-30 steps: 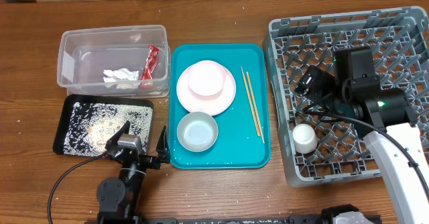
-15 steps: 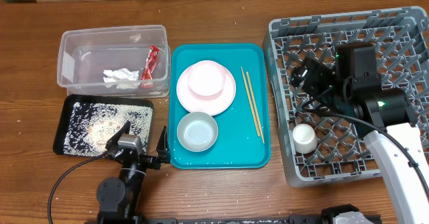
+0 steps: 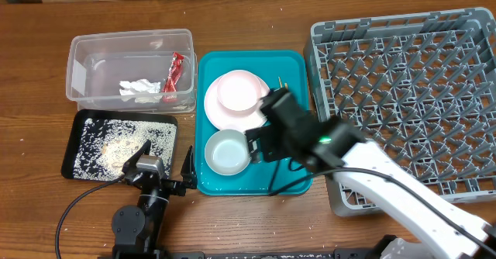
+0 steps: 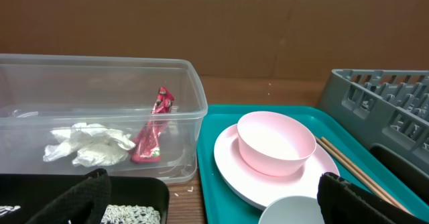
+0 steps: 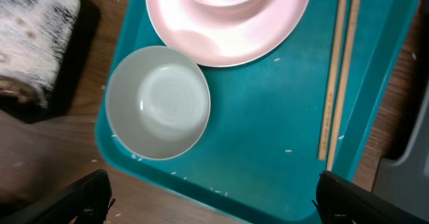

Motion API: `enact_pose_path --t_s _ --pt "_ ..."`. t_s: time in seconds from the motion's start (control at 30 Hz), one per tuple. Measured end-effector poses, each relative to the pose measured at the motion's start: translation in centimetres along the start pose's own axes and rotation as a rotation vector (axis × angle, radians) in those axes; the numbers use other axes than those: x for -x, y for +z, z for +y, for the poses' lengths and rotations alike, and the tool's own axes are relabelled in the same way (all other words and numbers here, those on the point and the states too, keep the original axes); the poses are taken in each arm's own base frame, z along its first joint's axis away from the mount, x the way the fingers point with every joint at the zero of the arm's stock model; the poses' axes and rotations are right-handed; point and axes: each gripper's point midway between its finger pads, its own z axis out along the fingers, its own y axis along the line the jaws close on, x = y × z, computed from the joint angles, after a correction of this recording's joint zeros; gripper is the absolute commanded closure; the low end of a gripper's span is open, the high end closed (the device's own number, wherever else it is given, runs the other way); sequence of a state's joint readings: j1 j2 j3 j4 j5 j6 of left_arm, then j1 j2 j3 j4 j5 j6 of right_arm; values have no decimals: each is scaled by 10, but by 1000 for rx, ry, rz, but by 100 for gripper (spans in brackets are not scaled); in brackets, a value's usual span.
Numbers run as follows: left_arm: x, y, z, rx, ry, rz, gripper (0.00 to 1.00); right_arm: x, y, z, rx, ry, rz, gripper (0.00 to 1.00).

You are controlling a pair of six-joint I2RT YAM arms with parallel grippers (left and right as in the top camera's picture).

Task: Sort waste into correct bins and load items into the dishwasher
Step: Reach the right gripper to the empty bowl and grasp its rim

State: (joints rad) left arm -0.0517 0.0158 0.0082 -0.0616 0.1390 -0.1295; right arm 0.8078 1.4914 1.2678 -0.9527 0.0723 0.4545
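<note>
My right gripper pinches the white bowl's rim (image 3: 249, 153) on the side facing the grey rack (image 3: 403, 81) next, to tilt the bowl and load it there.
My right gripper (image 3: 271, 144) (image 5: 214, 197) hangs open and empty over the teal tray's front half. Below it are a white bowl (image 3: 227, 152) (image 5: 157, 103), a pink plate (image 3: 223, 113) (image 5: 228, 39) with a pink bowl (image 3: 236, 90) (image 4: 275, 140) on it, and two chopsticks (image 5: 338, 70). My left gripper (image 3: 161, 166) (image 4: 214, 197) rests open and empty at the front left. The clear tub (image 3: 77, 73) holds the red wrapper (image 3: 175, 71) (image 4: 153, 127) and the tissue (image 3: 139, 87). Rice grains (image 3: 116, 139) lie in the black tray (image 3: 81, 119). The grey rack (image 3: 403, 81) stands at the right. The cup is hidden.
The teal serving tray (image 3: 294, 65) (image 5: 268, 150) lies between the tub and the rack, with a few loose grains on it. My right arm crosses the rack's front left corner. Bare wood runs along the table's front and back.
My right arm has swung left from over the rack to over the teal tray, and it now covers the spot where the cup stood. The left arm has not moved.
</note>
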Motion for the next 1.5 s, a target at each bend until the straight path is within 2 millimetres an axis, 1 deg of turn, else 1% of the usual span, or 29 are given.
enact_pose_path --t_s 0.07,0.1,0.17,0.2,0.27,0.37,0.43,0.53,0.63,0.73,0.8,0.9,1.0,1.1,1.2,1.4,1.47,1.5 --pt "0 0 0 0 0 0 0 1 15 1 -31 -18 4 7" --pt "0 0 0 0 0 0 0 2 23 0 -46 -21 7 8" --pt "0 0 0 0 0 0 0 4 36 -4 -70 -21 16 12" --pt "0 0 0 0 -1 0 0 5 43 -5 -71 -21 23 16" --pt "0 0 0 0 -2 0 0 7 56 -3 -46 -36 43 19" --pt "0 0 0 0 -2 0 0 0 74 -2 0 -79 111 26" --pt "0 0 0 0 -2 0 0 -6 83 -3 17 -94 151 27" --pt "0 0 0 0 -3 0 0 -10 85 -5 36 -125 178 26" --pt "0 0 0 0 -2 0 0 -13 84 -10 26 -169 196 26" --pt "0 0 0 0 -3 0 0 -7 87 -11 23 -204 175 30" --pt "0 0 0 0 -2 0 0 -7 94 -11 25 -227 175 30" --pt "0 0 0 0 -2 0 0 -12 104 -13 20 -257 202 30" --pt "0 0 0 0 -2 0 0 -10 108 -9 43 -295 192 33" --pt "0 0 0 0 -3 0 0 -7 108 -5 63 -320 178 43" --pt "0 0 0 0 -3 0 0 -9 110 -3 78 -331 185 51" --pt "0 0 0 0 -3 0 0 -22 122 -1 110 -350 245 51" --pt "0 0 0 0 -3 0 0 -26 123 0 126 -363 261 56" --pt "0 0 0 0 -2 0 0 -27 123 1 130 -367 265 62"
